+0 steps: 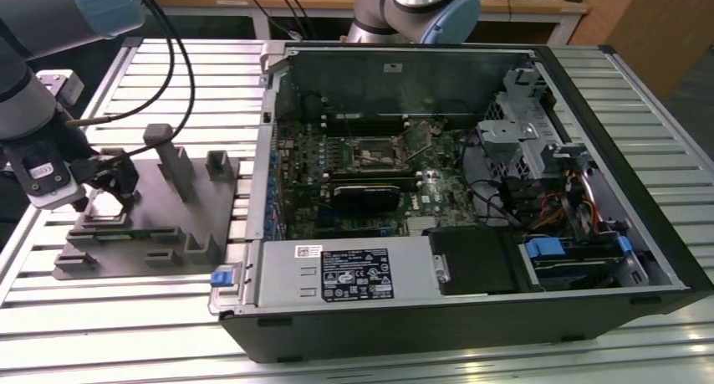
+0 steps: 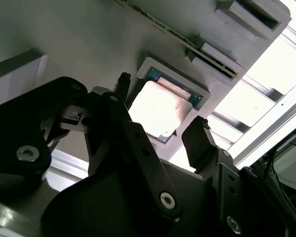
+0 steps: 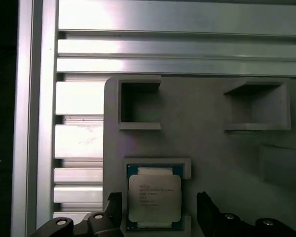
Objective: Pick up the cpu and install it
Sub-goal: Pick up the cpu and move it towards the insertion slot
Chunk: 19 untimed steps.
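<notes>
The holder's sides hug the top and bottom of the cpu (image 3: 154, 197). My gripper should next grip the cpu by its two open side edges to install it.
The cpu (image 3: 154, 197), a flat square chip with a silvery top and a thin green rim, lies in a shallow square pocket of the grey fixture plate (image 3: 212, 148). Both wrist views show it; in the second wrist view the cpu (image 2: 160, 108) glares bright. My gripper (image 3: 159, 210) hangs just over it, open, one black finger (image 3: 114, 205) on each side of the chip with a small gap to it. In the exterior view my gripper (image 1: 112, 187) is low over the fixture plate (image 1: 156, 233) at that view's left.
An open computer case (image 1: 658, 233) fills the exterior view's middle and right, its motherboard socket (image 1: 377, 152) near the centre and a silver power-supply box (image 1: 346, 271) in front. Grey posts (image 1: 176, 162) stand on the fixture. A second arm (image 1: 419, 7) rises behind the case.
</notes>
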Tool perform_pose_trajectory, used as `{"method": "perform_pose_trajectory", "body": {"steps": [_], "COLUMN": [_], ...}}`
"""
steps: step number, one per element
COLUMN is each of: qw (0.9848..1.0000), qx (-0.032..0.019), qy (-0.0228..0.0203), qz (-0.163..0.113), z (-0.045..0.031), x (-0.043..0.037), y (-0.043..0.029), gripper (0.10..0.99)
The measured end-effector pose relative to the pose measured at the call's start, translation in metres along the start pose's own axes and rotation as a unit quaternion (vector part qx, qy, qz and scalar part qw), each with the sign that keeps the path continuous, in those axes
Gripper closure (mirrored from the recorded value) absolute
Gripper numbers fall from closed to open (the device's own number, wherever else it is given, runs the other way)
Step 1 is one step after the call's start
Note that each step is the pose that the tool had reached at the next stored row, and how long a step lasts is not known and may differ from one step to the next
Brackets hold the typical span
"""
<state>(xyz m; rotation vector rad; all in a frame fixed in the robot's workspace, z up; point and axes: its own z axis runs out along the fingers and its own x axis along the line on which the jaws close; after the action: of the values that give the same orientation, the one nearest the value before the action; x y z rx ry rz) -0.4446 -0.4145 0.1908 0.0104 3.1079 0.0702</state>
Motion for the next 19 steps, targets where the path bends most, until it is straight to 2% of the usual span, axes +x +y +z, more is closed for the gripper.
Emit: {"method": "perform_pose_trajectory", "body": {"steps": [11, 19], "qw": [0.9999, 0.9998], "qx": [-0.0005, -0.0006], "qy": [0.0007, 0.0008], "qz": [-0.015, -0.017], "z": [0.0088, 0.0098], "x": [0.0003, 0.0004], "y": [0.0030, 0.0041], "gripper": [0.380, 0.380]}}
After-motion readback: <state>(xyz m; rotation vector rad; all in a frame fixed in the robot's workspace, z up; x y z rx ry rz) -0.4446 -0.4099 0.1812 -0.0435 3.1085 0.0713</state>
